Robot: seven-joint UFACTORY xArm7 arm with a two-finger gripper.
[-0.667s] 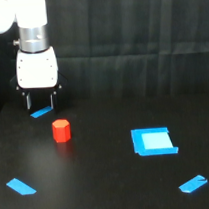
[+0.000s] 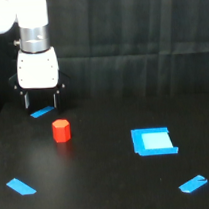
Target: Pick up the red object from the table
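Observation:
I need to grab the red object by its upright sides with my gripper next. Then I can pick it up from the table.
The red object (image 2: 61, 130) is a small red-orange stubby block standing upright on the black table (image 2: 107, 187), left of centre. My gripper (image 2: 40, 100) hangs from the white arm, just behind the block and slightly toward the exterior view's left. Its two dark fingers (image 2: 55, 99) point down and stand apart with nothing between them. The fingertips hover just above the table, clear of the block.
A short blue tape strip (image 2: 41, 113) lies under the gripper. A blue square patch (image 2: 153, 141) lies to the exterior view's right. Two more blue strips lie at the front left (image 2: 21, 186) and the front right (image 2: 192, 184). A black curtain hangs behind.

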